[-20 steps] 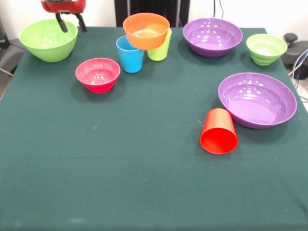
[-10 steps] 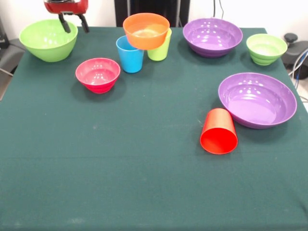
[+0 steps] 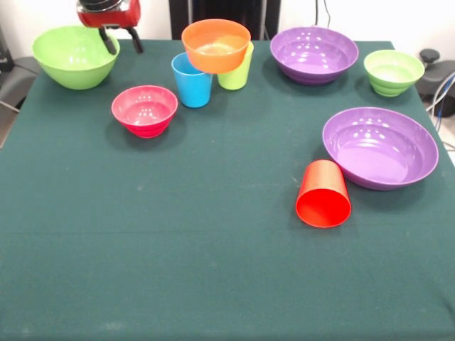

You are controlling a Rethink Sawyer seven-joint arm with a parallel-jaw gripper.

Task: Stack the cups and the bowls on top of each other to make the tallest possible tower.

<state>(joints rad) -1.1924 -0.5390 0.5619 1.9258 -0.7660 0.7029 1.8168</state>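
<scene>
The robot's gripper will get the bowls placed for stacking, so next it will grab the large lime green bowl (image 3: 71,60) by its rim (image 3: 114,44).
My gripper (image 3: 121,41) is open at the far left, its two dark fingers astride the right rim of the large lime green bowl (image 3: 71,60). A pink bowl (image 3: 144,109) sits in front of it. The orange bowl (image 3: 216,45) stands raised on the blue cup (image 3: 190,82) and the lime green cup (image 3: 238,73). Further right are a purple bowl (image 3: 314,53) and a small green bowl (image 3: 393,71). Nearer, a second, wider purple bowl (image 3: 380,145) stands beside the red cup (image 3: 323,193), which lies on its side, mouth toward the camera.
A dark green cloth (image 3: 178,270) covers the table. Black equipment (image 3: 437,71) and cables sit off the right edge, beside the small green bowl.
The gripper has moved to the right along the far edge. The large lime green bowl has shifted slightly right with it.
</scene>
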